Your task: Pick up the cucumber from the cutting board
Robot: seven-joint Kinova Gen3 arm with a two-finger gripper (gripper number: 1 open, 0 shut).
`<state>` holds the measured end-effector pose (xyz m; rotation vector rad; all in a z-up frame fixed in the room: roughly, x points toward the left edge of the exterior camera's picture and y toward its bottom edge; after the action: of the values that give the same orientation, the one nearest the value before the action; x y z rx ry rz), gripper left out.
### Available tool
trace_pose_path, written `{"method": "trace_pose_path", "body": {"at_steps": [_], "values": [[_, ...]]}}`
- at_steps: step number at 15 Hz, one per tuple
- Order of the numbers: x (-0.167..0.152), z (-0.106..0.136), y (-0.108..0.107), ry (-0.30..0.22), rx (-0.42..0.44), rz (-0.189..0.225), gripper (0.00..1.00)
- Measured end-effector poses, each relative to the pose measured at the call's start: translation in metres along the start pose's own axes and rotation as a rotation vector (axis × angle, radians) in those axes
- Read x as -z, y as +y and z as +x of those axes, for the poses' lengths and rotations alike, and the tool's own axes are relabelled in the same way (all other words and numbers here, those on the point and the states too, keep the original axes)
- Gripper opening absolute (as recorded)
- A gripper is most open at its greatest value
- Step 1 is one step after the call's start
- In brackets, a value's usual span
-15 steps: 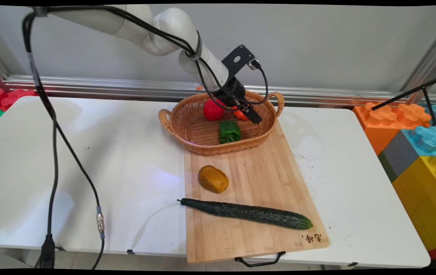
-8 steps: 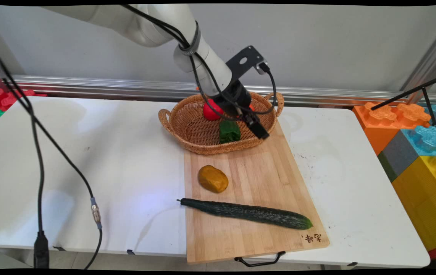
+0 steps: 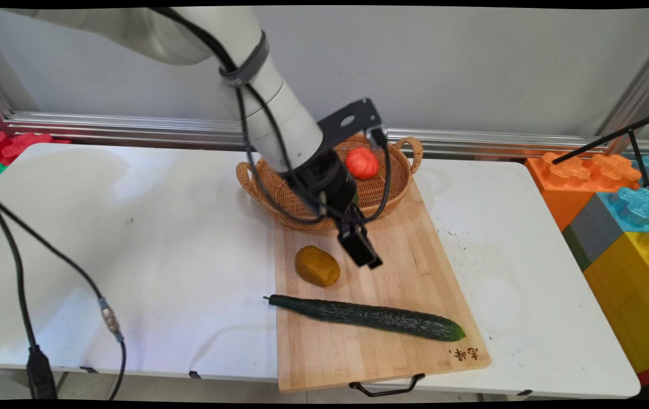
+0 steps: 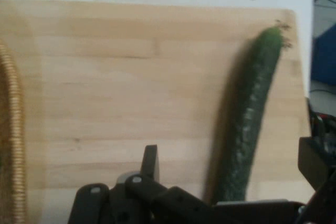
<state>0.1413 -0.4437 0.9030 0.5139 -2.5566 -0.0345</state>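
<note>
The long dark green cucumber will go into the wicker basket, so my gripper will grab the cucumber by its middle next.
My gripper hangs open and empty just above the wooden cutting board, near the front rim of the wicker basket. An ochre, potato-like lump lies on the board a little to its left. A long dark cucumber lies across the board's near part. In the hand view the gripper has its fingers spread wide, and the cucumber runs below them on the board. An orange-red ribbed fruit sits in the basket. My arm hides the basket's other contents.
Big coloured toy blocks stand off the table's right edge, with a black stand leg above them. Black cables hang at the left. Red and green foam pieces lie at the far left. A black handle juts from the board's near end.
The gripper has left the basket and moved toward the table's near side, out over the cutting board. The orange-red fruit stays in the basket. The arm now covers the red and green items.
</note>
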Motion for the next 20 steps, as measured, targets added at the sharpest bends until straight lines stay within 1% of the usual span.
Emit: {"method": "trace_pose_path", "body": {"at_steps": [4,8,11,16,20], "values": [[-0.010,-0.017,0.019,-0.012,-0.064,-0.046,1.00],[-0.034,-0.035,0.025,-0.012,-0.105,-0.070,1.00],[-0.055,-0.045,0.024,0.006,-0.125,-0.066,1.00],[-0.090,-0.061,0.019,0.030,-0.142,-0.033,1.00],[-0.107,-0.071,0.015,0.037,-0.154,-0.020,1.00]]}}
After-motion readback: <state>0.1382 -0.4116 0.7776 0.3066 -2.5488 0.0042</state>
